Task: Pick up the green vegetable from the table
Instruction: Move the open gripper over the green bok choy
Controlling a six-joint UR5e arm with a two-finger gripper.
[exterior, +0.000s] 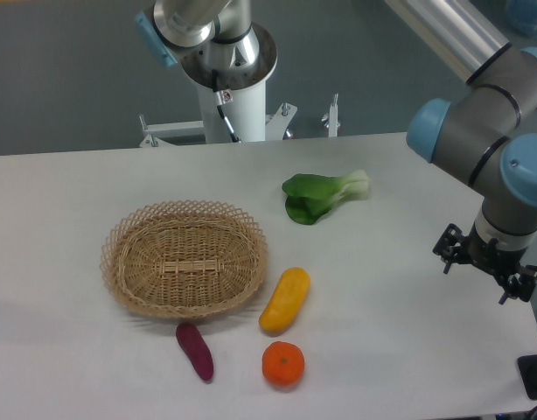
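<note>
Next, my gripper takes hold of the bok choy by its pale stem end [355,184] to pick it up from the table.
The green vegetable [321,196] is a small bok choy with dark green leaves and a pale stem end pointing right. It lies on the white table [400,332], right of centre and towards the back. My gripper [485,268] hangs at the far right, well above the table and well to the right of and nearer than the bok choy. Its black fingers [449,248] stand spread apart with nothing between them.
A woven wicker basket [129,289] sits left of centre. A yellow oblong vegetable [284,300], an orange [282,364] and a purple sweet potato [196,351] lie in front of it. The arm's white base column [233,96] stands behind the table.
</note>
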